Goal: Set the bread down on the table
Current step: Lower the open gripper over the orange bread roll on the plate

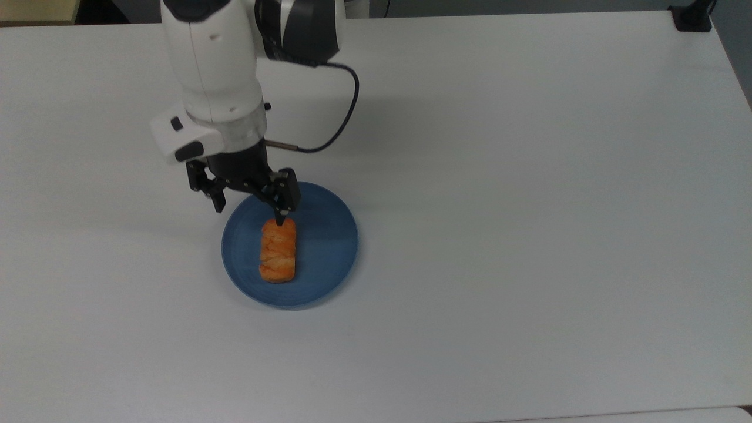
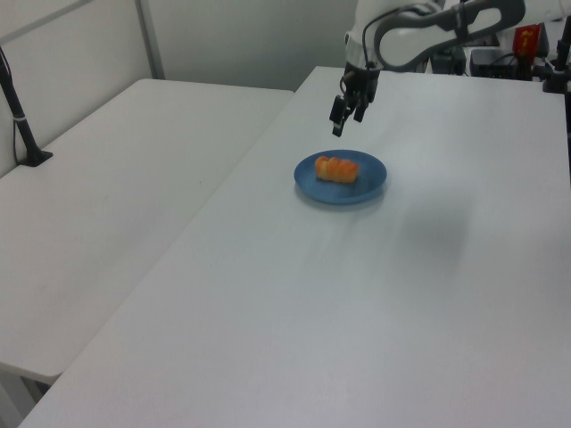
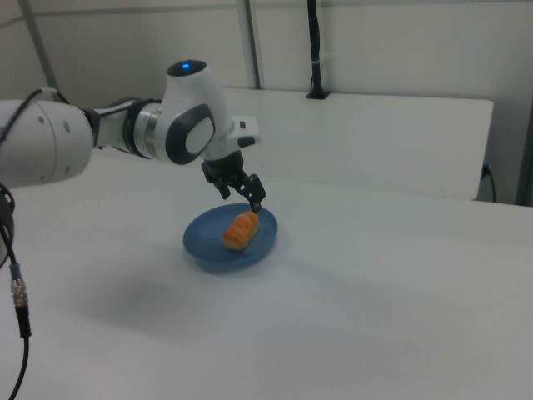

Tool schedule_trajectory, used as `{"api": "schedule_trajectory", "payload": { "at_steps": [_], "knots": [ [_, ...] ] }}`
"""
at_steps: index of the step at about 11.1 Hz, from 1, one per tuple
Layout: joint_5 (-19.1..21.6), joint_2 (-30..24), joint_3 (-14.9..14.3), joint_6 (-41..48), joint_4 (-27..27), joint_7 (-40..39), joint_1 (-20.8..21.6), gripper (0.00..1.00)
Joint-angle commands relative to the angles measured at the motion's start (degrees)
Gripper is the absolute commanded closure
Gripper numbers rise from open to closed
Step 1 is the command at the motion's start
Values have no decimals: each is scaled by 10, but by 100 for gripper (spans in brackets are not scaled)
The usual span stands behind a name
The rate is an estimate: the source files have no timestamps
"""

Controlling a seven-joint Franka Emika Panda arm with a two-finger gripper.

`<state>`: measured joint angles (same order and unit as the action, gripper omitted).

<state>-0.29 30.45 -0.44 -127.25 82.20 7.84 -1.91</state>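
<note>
The bread's ends stretch out along the plate, so my gripper will next pinch the bread across its middle (image 2: 336, 170) to keep it level.
The bread (image 1: 278, 250) (image 2: 336, 168) (image 3: 241, 230), an orange-golden oblong roll, lies on a round blue plate (image 1: 323, 247) (image 2: 368, 180) (image 3: 206, 250) on the white table (image 1: 529, 205) (image 2: 357, 303) (image 3: 375, 317). My gripper (image 1: 249, 210) (image 2: 338, 122) (image 3: 241, 198) hangs open above the plate's far edge, nothing between its fingers. In the top view one fingertip (image 1: 280, 220) overlaps the bread's far end and the other sits past the plate's left rim.
A second white table (image 2: 116, 205) stands beside this one in the left view. A black post base (image 1: 692, 16) sits at the top view's far right corner. A red bottle (image 2: 526, 34) and dark equipment stand beyond the table's far end.
</note>
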Motion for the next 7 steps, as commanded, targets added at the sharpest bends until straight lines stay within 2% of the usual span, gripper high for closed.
{"api": "schedule_trajectory", "payload": {
  "at_steps": [1,7],
  "knots": [
    [9,53,-11,-55,-19,-14,14,0],
    [4,93,-11,-76,-15,-13,38,1]
  ]
}}
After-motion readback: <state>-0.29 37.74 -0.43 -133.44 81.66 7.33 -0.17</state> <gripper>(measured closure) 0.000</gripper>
